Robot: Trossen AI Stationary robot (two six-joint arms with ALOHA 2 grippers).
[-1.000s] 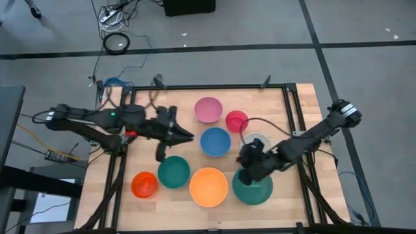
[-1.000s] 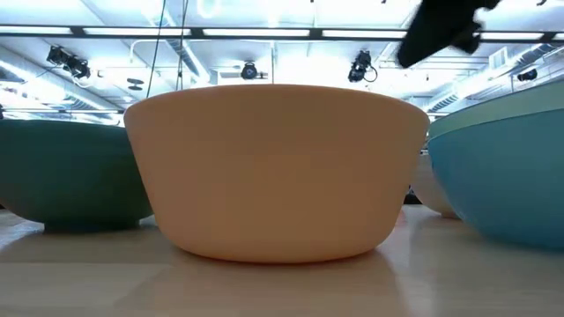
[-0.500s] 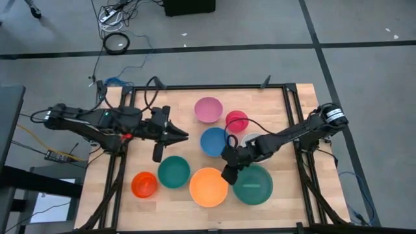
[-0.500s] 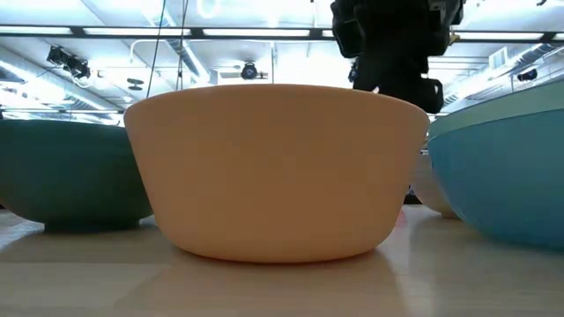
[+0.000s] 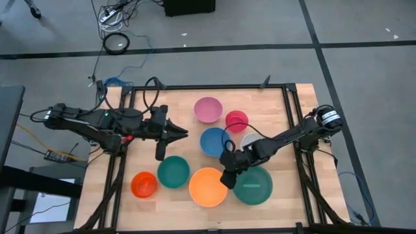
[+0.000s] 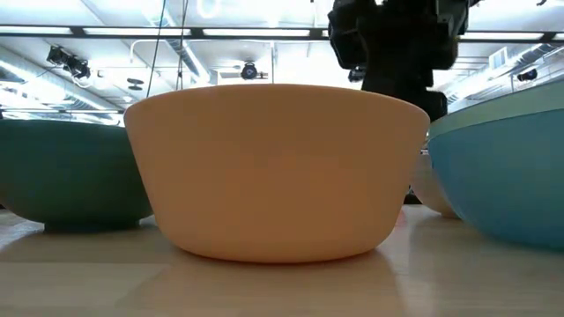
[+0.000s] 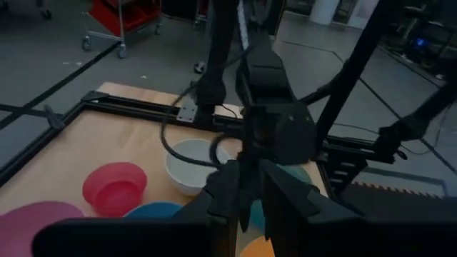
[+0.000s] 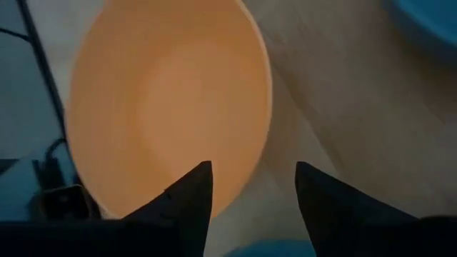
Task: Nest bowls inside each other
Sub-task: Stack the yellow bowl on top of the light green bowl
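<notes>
The large orange bowl has to nest inside the sage green bowl (image 5: 254,185), so the robot's right hand should next grip the orange bowl by its rim (image 5: 227,188).
Several bowls stand on their bases on the wooden table: pink (image 5: 208,109), magenta-red (image 5: 236,120), blue (image 5: 215,141), white (image 5: 252,138), teal (image 5: 173,171), orange-red (image 5: 144,184) and large orange (image 5: 208,186). A sage green bowl (image 6: 520,107) sits inside the large light blue one (image 6: 507,185). My right gripper (image 8: 253,171) hangs open just above the large orange bowl's right rim (image 8: 263,121), one finger over its inside and one over the table. My left gripper (image 5: 185,134) hovers part open and empty left of the blue bowl.
The black frame rail (image 5: 289,123) borders the table's far and side edges. Bare wood lies along the near edge (image 5: 195,218) and at the far left (image 5: 140,107). My right arm (image 5: 286,136) stretches over the white bowl.
My right gripper has left the spot above the nested green and light blue bowls. It has swung toward the table's left and sunk, and now hangs over the large orange bowl's right rim. The bowls have stayed in place.
</notes>
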